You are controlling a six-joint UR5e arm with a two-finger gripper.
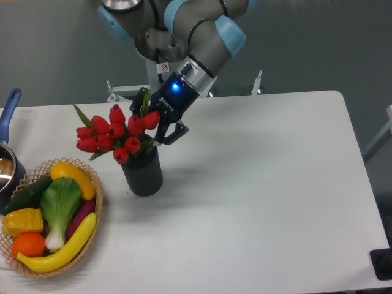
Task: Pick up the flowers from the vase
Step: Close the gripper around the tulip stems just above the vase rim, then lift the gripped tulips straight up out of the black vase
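My gripper grabs the flowers (pixel 116 133) by their green stems next, to pick them up out of the dark grey vase (pixel 143 176).
The flowers (pixel 116 133), a bunch of red tulip buds with narrow green leaves, stand in the vase (pixel 143 173), a short dark grey cylinder at the left middle of the table. My gripper (pixel 160 132) is right at the bunch's right side, just above the vase mouth. It is open. One dark finger (pixel 174 133) shows clear of the buds; the other is partly hidden behind the rightmost bud and a leaf. Whether the stems lie between the fingers cannot be made out.
A wicker basket (pixel 95 184) with bananas, a leafy green vegetable, an orange and other produce sits at the front left, close to the vase. A blue-handled pot (pixel 8 120) is at the left edge. The robot base (pixel 160 67) stands behind the table.
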